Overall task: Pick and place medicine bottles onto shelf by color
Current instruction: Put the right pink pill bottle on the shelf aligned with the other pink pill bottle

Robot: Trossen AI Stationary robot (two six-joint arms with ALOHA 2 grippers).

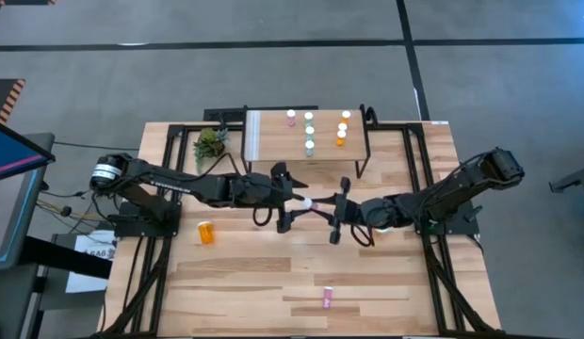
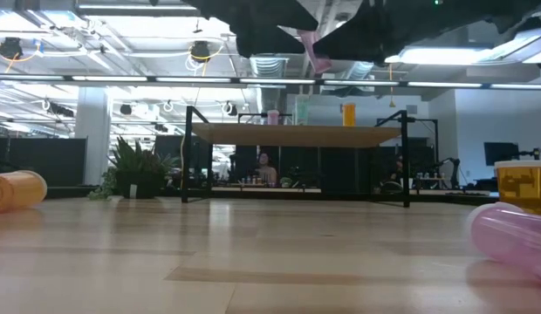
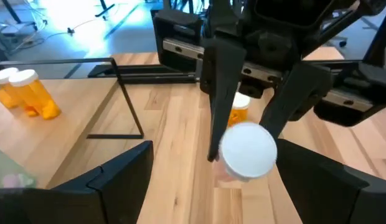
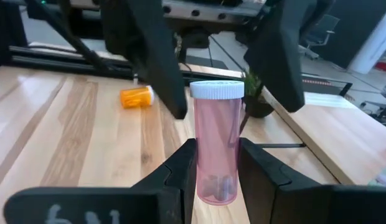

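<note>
The pink bottle needs to stand on the shelf [image 1: 264,141] by color, so my left gripper should grab the bottle by its white cap [image 1: 306,202] next.
A pink medicine bottle [image 1: 311,203] with a white cap [image 3: 248,149] hangs tilted, cap end up, above the table's middle, with my right gripper [image 4: 218,171] shut on it. Its cap points toward the table's left. My left gripper [image 1: 296,201] is open, with one finger on each side of the cap and apart from it. The shelf [image 1: 264,141] stands at the far edge on black legs and carries pink, teal and orange bottles [image 1: 309,132] upright. My right gripper pinches the pink bottle's body near its bottom end [image 4: 216,155] between its two fingers. The fingers come about level from the table's right and cross the bottle at a slant. The bottle is lifted clear of the table, cap end [image 4: 216,90] free.
An orange bottle [image 1: 207,232] lies on the table at the left, and a pink one [image 1: 327,298] lies near the front edge. Another orange bottle [image 2: 521,185] stands upright below the arms. A small green plant [image 1: 210,143] stands left of the shelf.
</note>
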